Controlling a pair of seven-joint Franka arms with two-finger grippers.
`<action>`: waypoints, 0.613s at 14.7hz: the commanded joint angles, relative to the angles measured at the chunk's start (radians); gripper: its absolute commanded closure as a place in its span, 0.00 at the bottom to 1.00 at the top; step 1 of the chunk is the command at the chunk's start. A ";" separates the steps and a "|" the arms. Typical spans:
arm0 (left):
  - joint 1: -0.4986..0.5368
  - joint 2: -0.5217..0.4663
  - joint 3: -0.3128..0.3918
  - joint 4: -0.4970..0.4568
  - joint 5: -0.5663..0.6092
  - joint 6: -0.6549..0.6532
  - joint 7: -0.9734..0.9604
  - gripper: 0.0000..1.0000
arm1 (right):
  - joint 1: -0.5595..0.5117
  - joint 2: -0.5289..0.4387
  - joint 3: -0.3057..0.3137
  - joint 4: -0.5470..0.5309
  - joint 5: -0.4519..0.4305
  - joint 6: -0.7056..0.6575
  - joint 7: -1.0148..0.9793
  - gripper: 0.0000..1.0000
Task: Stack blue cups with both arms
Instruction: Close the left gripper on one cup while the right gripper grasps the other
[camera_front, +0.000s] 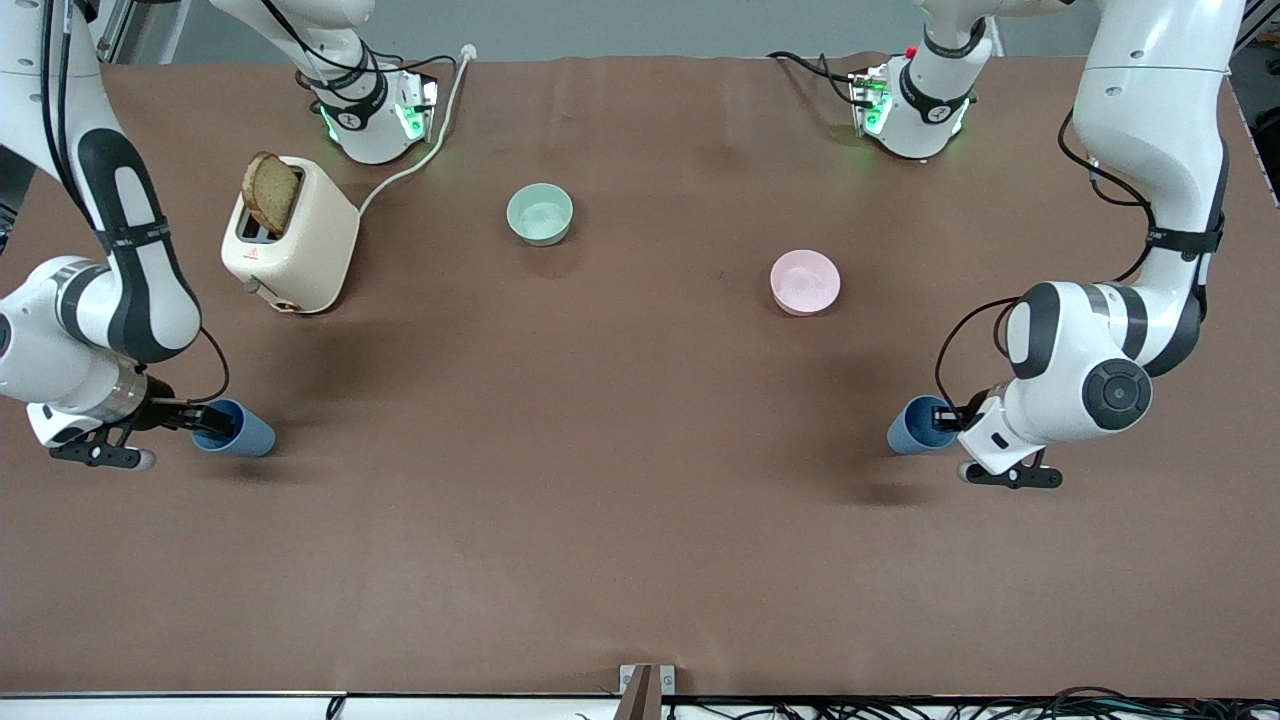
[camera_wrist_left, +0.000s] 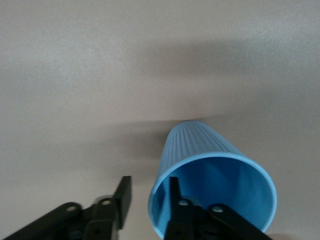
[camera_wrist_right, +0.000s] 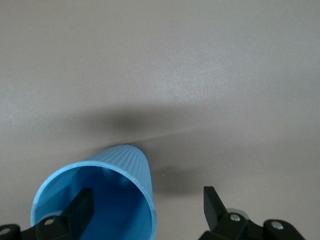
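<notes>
My right gripper is to grab the cup by its thin side (camera_wrist_right: 152, 202) next, because the cup's opening (camera_wrist_right: 107, 205) is about as wide as my fingers open.
Two blue cups stand upright on the brown table. One cup (camera_front: 248, 435) is at the right arm's end, its mouth facing my right gripper (camera_front: 205, 422). The gripper (camera_wrist_right: 146, 205) is open, with one finger inside the cup (camera_wrist_right: 125, 160) and the other outside its wall. The other cup (camera_front: 908, 428) is at the left arm's end. My left gripper (camera_front: 950, 420) is partly closed and still closing (camera_wrist_left: 148, 197), one finger inside that cup (camera_wrist_left: 200, 145) and one outside. Neither gripper clamps the wall.
A cream toaster (camera_front: 300, 245) with a bread slice (camera_front: 272, 192) stands near the right arm's base, its white cable (camera_front: 420, 160) running to the table's edge. A mint-green bowl (camera_front: 540, 213) and a pink bowl (camera_front: 805, 282) sit between the arms, farther from the front camera than the cups.
</notes>
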 joint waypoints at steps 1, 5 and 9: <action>0.004 -0.007 -0.006 0.008 0.010 -0.035 0.016 0.99 | -0.008 -0.006 0.007 -0.007 0.016 0.006 -0.017 0.03; 0.007 -0.039 -0.006 0.049 0.012 -0.037 0.013 0.99 | -0.008 -0.006 0.007 -0.007 0.017 0.003 -0.019 0.10; -0.006 -0.056 -0.111 0.230 0.013 -0.193 0.011 0.99 | -0.008 -0.009 0.007 -0.005 0.017 -0.001 -0.031 0.83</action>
